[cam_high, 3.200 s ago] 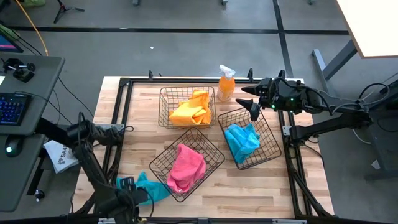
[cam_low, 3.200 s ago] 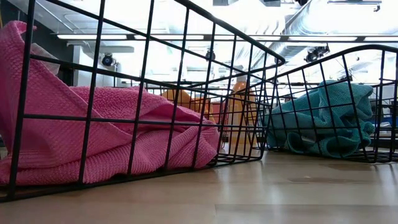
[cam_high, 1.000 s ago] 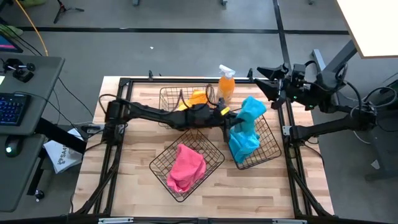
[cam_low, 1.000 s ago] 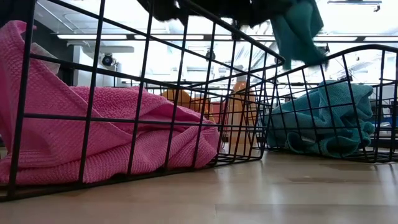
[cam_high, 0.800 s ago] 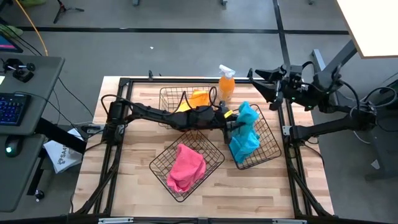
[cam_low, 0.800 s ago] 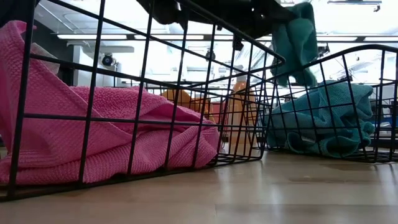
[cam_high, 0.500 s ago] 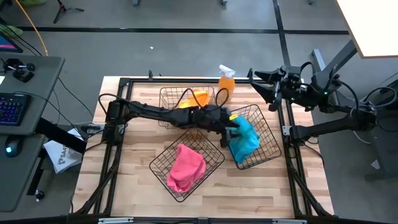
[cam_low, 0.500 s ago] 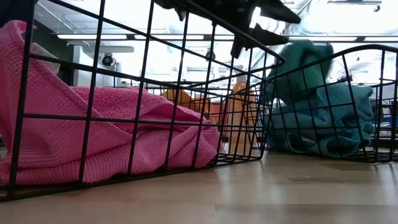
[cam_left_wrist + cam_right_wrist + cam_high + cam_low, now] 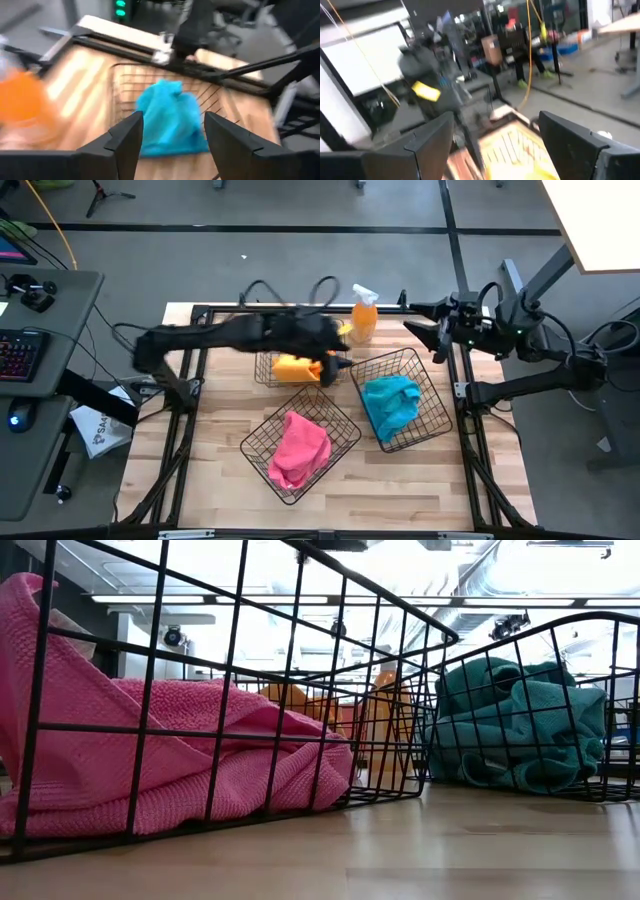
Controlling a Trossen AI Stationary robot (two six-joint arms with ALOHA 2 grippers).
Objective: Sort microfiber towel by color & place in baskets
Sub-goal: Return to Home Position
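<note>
My right gripper will next close empty and return to its home position, as the teal towel (image 9: pixel 415 389) is already lying in its wire basket (image 9: pixel 432 385).
Two teal-blue towels (image 9: pixel 390 404) lie heaped in the right wire basket (image 9: pixel 432 385); they also show in the low view (image 9: pixel 520 730) and the left wrist view (image 9: pixel 170 122). A pink towel (image 9: pixel 300 445) lies in the near basket (image 9: pixel 256 436). A yellow-orange towel (image 9: pixel 298 367) lies in the far basket (image 9: pixel 262 372). My left gripper (image 9: pixel 338 358) is open and empty above the far basket's right end, left of the teal towels; its open fingers frame them in the left wrist view (image 9: pixel 173 116). My right gripper (image 9: pixel 422 326) is open and empty, held high at the table's far right corner.
An orange spray bottle with a white trigger (image 9: pixel 364 315) stands at the far edge between the far basket and my right gripper. Black frame rails (image 9: pixel 190 410) run round the table. Bare wood lies at the near left (image 9: pixel 200 470).
My left gripper has lowered the teal towel over the right basket, opened and let go. The towel has fallen onto the teal towel lying there. The gripper has then swung quickly back toward the table's left and far edge, over the far basket.
</note>
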